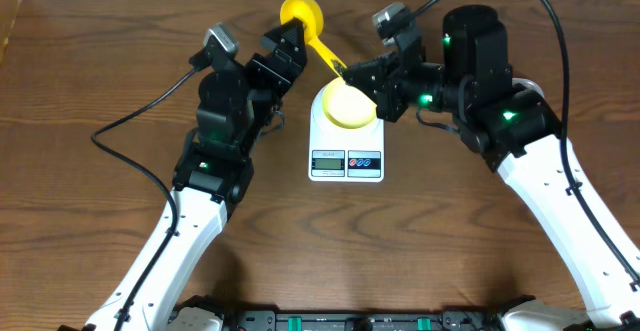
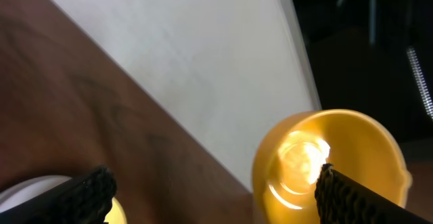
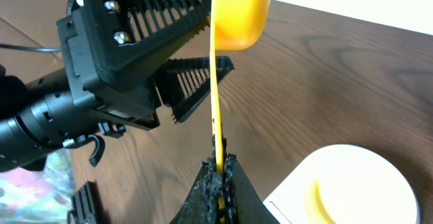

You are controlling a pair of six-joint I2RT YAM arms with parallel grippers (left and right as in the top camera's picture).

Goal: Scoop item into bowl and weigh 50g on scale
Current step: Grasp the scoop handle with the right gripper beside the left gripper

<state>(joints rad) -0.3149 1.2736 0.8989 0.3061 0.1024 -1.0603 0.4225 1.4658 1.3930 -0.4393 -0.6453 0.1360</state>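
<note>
My left gripper next needs to grab the yellow scoop by its cup's rim. The handle then stays free for my right gripper to regrip for scooping.
The white scale stands mid-table with the pale yellow bowl on it. My right gripper is shut on the handle of a bright yellow scoop and holds it above the table, behind and left of the bowl. In the right wrist view the jaws pinch the thin handle, and the scoop cup is at the top. My left gripper is open and empty beside the scoop cup. Its fingers straddle the cup's rim. No beans show in any view.
The table's far edge and a white wall lie just behind the scoop. A pinkish, blurred object shows at the lower left of the right wrist view. Black cables trail from both arms.
</note>
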